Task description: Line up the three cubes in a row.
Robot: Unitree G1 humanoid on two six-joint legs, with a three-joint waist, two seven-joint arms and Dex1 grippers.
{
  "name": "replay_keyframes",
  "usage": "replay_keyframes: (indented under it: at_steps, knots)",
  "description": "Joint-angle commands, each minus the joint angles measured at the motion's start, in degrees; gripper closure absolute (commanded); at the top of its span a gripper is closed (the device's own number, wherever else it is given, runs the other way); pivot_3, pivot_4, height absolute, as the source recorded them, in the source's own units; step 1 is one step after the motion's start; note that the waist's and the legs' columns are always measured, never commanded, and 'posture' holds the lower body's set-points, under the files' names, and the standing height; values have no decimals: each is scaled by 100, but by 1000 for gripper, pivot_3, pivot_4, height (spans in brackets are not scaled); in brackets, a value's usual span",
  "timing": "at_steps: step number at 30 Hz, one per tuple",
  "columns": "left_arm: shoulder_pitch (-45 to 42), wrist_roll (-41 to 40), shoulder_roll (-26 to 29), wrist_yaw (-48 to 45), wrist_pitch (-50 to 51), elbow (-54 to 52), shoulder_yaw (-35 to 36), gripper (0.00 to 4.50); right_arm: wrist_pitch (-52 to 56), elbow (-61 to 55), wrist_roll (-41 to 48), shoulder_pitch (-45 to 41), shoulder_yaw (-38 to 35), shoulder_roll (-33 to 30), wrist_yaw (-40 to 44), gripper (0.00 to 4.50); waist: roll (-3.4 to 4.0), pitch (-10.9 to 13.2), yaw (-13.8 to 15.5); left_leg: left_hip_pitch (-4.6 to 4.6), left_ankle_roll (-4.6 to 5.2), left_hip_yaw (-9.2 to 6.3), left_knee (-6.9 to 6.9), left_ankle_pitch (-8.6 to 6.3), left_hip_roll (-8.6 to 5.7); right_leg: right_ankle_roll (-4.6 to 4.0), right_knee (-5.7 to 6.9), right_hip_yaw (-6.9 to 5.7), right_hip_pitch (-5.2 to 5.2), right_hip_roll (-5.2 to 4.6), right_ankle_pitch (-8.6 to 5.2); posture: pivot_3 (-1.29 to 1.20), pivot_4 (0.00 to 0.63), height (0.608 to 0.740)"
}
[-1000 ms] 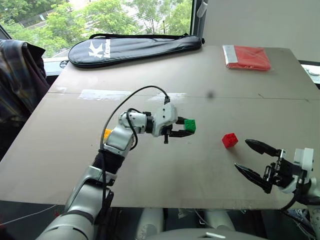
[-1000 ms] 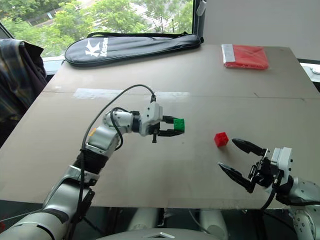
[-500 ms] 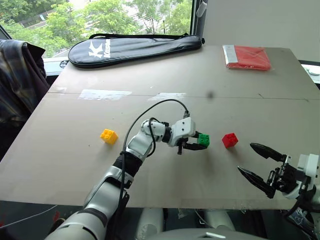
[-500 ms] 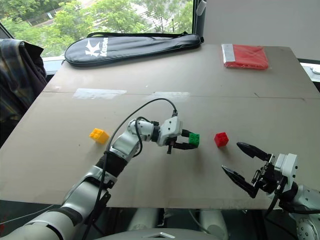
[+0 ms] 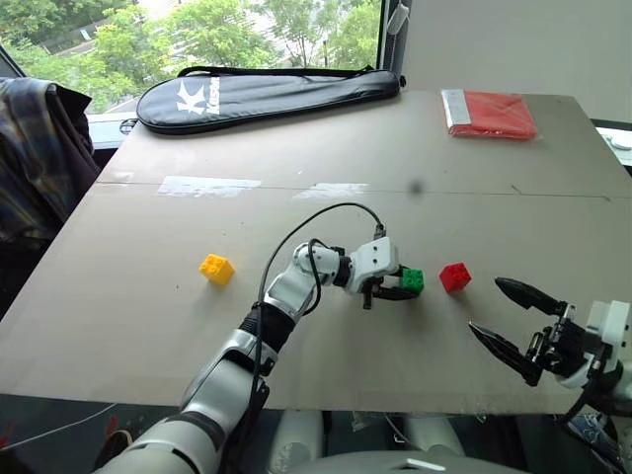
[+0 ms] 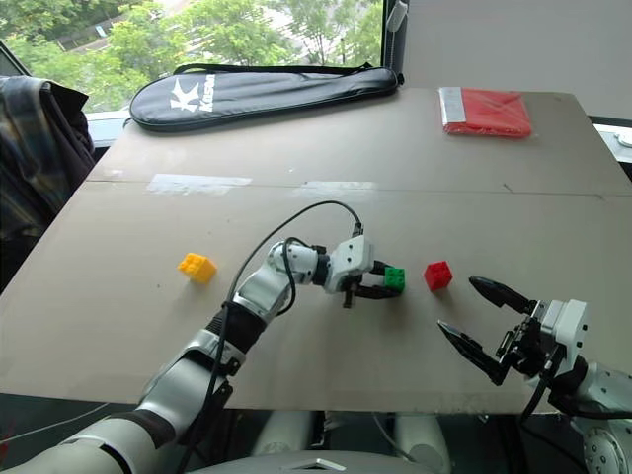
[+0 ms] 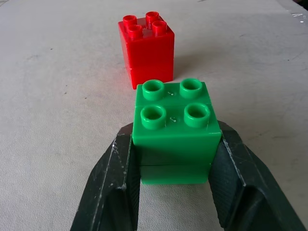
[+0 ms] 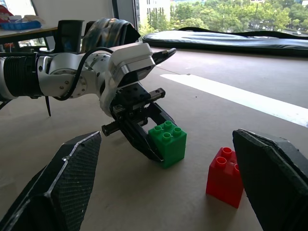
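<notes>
The green cube [image 5: 412,280] sits on the tabletop beside the red cube and would stand, so it is time for my left gripper to open.
My left gripper [image 5: 403,287] is shut on the green cube [image 5: 412,280], one black finger on each side of it [image 7: 174,130]. The cube is upright, studs up, low at the table surface, just left of the red cube [image 5: 454,276] with a small gap between them. The red cube stands alone on the table [image 7: 147,48]. Far to the left, the yellow cube [image 5: 216,269] lies by itself. My right gripper [image 5: 486,306] hovers open near the table's front right, right of the red cube, with nothing between its fingers [image 8: 62,183].
A black racket bag [image 5: 267,94] lies along the far edge and a flat red packet [image 5: 491,112] sits at the far right. A tape strip [image 5: 207,186] crosses the table's middle. Plaid cloth [image 5: 35,158] hangs off the left side.
My left gripper has carried the green cube to the right and down, close beside the red cube. The yellow cube has come into sight behind the arm. The right gripper has stayed put.
</notes>
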Motion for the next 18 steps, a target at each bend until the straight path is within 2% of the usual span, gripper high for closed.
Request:
replay_keyframes:
  at_steps: [1,6,7,8,11,12,18]
  knots:
    - [-58,51,-55,57,-71,122,32,3205,-106,-105,1,25,-94,14,-16,0,0,0,0,0,0,0,0,0,0,0,0,0,0,0,0,0,150,708]
    - [-70,22,-103,93,-46,207,105,3205,-94,-82,-25,30,-109,9,-37,0,0,0,1,0,0,-1,3,0,0,0,0,0,2,0,0,0,150,708]
    - [-74,14,-108,87,-47,222,118,2165,-103,-73,-33,34,-111,11,-33,0,0,0,1,0,0,-1,5,0,0,0,1,0,2,0,0,0,150,708]
    - [-77,15,-109,88,-59,236,123,1833,-112,-64,-40,40,-113,13,-27,0,0,0,0,0,0,-1,6,0,0,0,1,0,2,0,0,0,150,708]
    - [-80,82,-90,169,-158,291,118,366,-105,-54,-47,39,-114,11,-31,0,1,-1,0,0,0,-1,8,0,0,0,2,0,2,0,0,0,150,708]
    - [-82,131,-69,214,-219,309,107,32,-97,-59,-48,37,-112,8,-37,0,1,-1,1,0,0,-2,8,0,0,0,2,-1,2,0,0,0,150,708]
    - [-66,-46,168,160,-250,42,358,32,-54,-118,-41,6,-84,3,-82,0,2,-1,-10,1,0,-2,8,0,0,-1,4,0,3,0,0,0,150,708]
